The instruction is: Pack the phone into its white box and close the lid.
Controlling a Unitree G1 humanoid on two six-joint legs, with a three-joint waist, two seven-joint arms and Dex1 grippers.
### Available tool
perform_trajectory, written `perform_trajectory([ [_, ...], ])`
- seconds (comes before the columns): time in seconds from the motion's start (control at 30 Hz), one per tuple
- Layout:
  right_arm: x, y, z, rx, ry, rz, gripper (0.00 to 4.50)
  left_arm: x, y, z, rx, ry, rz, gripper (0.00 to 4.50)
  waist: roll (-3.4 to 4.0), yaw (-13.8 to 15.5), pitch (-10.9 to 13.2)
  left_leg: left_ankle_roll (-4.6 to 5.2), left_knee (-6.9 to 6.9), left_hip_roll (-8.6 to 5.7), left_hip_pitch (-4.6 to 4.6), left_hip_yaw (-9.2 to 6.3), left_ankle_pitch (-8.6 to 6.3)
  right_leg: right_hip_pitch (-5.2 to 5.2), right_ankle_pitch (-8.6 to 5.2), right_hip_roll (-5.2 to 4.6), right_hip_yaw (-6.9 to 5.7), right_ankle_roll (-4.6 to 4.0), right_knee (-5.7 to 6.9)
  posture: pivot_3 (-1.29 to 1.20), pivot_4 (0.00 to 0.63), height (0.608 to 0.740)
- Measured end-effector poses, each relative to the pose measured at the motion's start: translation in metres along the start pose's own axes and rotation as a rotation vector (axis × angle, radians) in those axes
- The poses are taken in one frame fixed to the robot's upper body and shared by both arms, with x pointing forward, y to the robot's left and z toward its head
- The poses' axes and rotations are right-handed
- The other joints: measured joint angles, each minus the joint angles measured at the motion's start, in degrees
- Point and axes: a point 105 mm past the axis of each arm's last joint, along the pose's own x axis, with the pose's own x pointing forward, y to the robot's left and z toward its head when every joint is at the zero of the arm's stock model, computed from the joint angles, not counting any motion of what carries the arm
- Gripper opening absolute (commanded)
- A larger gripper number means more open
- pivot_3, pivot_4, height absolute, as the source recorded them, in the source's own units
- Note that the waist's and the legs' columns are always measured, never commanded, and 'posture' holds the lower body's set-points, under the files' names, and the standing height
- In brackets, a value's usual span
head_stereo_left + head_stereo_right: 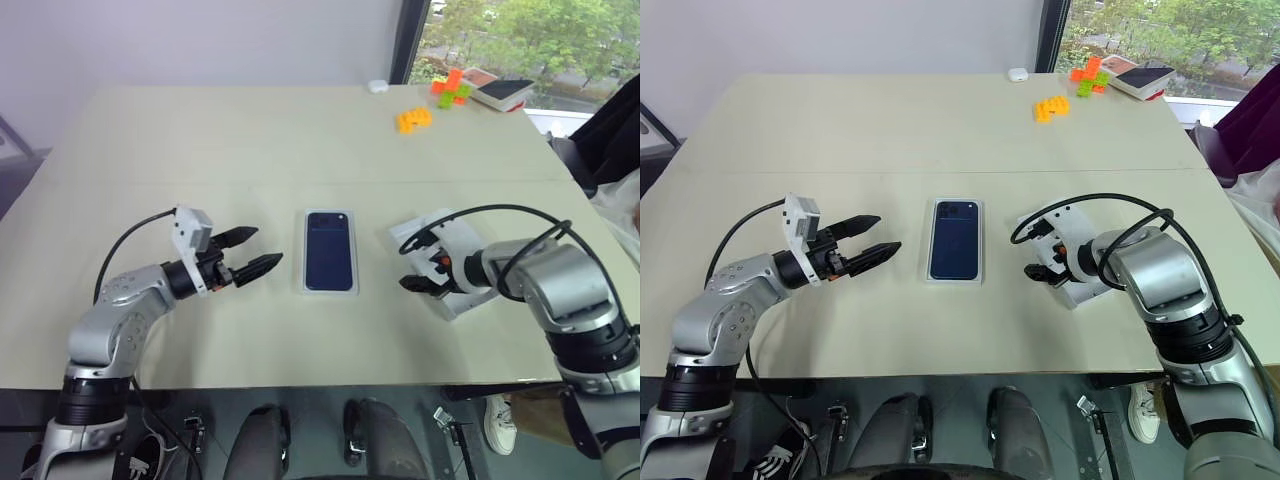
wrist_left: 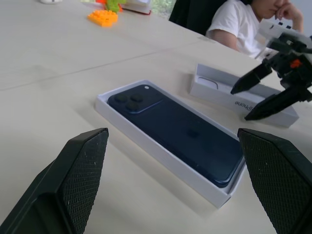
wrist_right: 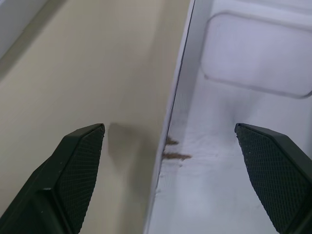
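Observation:
My right gripper's fingers reach down around the lid's side (image 1: 414, 264) (image 3: 170, 127), one nearly at its shadow on the tabletop, so my right gripper closes on the lid next.
The dark navy phone (image 1: 330, 250) lies back up inside the white box (image 1: 330, 291) at the middle of the table, its camera cluster at the far end. To its right the lid (image 1: 462, 303) lies with its hollow side up, a rounded recess showing inside (image 3: 253, 58). My left gripper (image 1: 262, 248) is open just left of the box, pointing level toward it and holding nothing. My right gripper (image 1: 405, 266) is open and tilted down over the lid's edge nearest the box, one finger on each side of that wall (image 3: 170, 126). Nothing is gripped.
Orange blocks (image 1: 413, 119) and orange and green blocks (image 1: 452, 88) lie at the far right beside a flat red and white case (image 1: 503, 93). A small white object (image 1: 377, 86) sits at the far edge. A person in a white shirt (image 2: 239, 24) sits beyond the table's right side.

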Motion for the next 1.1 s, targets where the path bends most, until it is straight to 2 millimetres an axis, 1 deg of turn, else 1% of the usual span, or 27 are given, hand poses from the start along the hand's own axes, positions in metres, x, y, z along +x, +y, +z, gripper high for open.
perform_trajectory([
  [0.23,-0.003,0.001,-0.005,0.026,0.041,-0.030,4.50,0.005,-0.001,0.001,-0.018,-0.017,0.008,4.45,0.00,0.00,0.00,0.00,0.00,0.00,0.00,0.00,0.00,0.00,0.00,0.01,0.00,0.00,0.00,0.00,0.150,0.740],
  [0.33,-0.003,0.003,-0.002,0.033,0.035,-0.022,4.50,0.006,-0.002,0.000,-0.026,-0.015,0.003,4.45,0.00,-0.02,0.00,0.00,0.00,0.00,-0.01,-0.01,0.00,0.00,0.00,0.03,0.00,0.01,0.00,0.00,0.150,0.740],
  [0.43,-0.002,0.004,0.001,0.047,0.017,-0.019,3.65,0.008,-0.003,0.000,-0.028,-0.015,-0.004,4.50,0.00,-0.04,0.00,0.00,0.00,0.00,-0.01,-0.01,0.00,0.00,0.00,0.03,0.00,0.01,0.00,0.00,0.150,0.740],
  [0.47,-0.003,0.003,0.001,0.053,0.015,-0.025,3.19,0.008,-0.003,-0.001,-0.030,-0.013,-0.005,4.50,0.00,-0.04,0.00,0.00,0.00,0.00,-0.02,-0.01,0.00,0.00,0.00,0.03,0.01,0.01,0.00,0.00,0.150,0.740],
  [0.57,-0.003,-0.001,0.001,0.057,0.017,-0.051,1.58,0.008,-0.003,-0.001,-0.030,-0.013,-0.005,4.50,-0.01,-0.04,0.00,0.00,0.00,0.00,-0.02,-0.01,0.00,0.00,0.00,0.03,0.01,0.01,-0.01,0.00,0.150,0.740],
  [0.67,-0.003,-0.002,0.003,0.055,0.013,-0.065,0.12,0.008,-0.003,-0.001,-0.030,-0.013,-0.005,4.50,-0.01,-0.05,0.00,0.00,0.00,0.00,-0.02,-0.02,0.00,0.00,0.00,0.04,0.00,0.01,0.00,0.00,0.150,0.740],
  [0.7,-0.002,-0.002,0.003,0.055,0.014,-0.068,0.05,0.008,-0.003,-0.001,-0.031,-0.014,-0.005,4.50,-0.01,-0.05,0.00,0.00,0.00,0.00,-0.02,-0.02,0.00,0.00,0.00,0.04,0.01,0.01,0.00,0.00,0.150,0.740],
  [0.93,0.001,0.002,0.006,0.059,-0.001,-0.067,0.05,0.008,-0.002,-0.002,-0.035,-0.012,-0.001,4.50,-0.01,-0.13,0.00,0.00,0.00,0.00,-0.02,-0.02,0.00,-0.01,0.00,0.05,0.01,0.01,0.00,0.00,0.150,0.740],
  [1.03,0.005,0.008,0.020,0.105,-0.055,-0.027,0.05,0.008,-0.001,-0.002,-0.037,-0.012,0.003,4.50,0.00,-0.25,0.00,0.01,0.00,0.01,-0.02,0.00,0.00,-0.05,0.00,0.08,0.04,0.00,0.05,0.00,0.150,0.740],
  [1.1,0.003,0.012,0.041,0.149,-0.139,0.016,0.05,0.007,0.001,-0.002,-0.040,-0.014,0.012,4.50,0.01,-0.24,0.00,0.01,0.01,0.03,-0.03,0.00,0.00,-0.08,0.00,0.13,0.04,0.00,0.07,0.00,0.150,0.740],
])
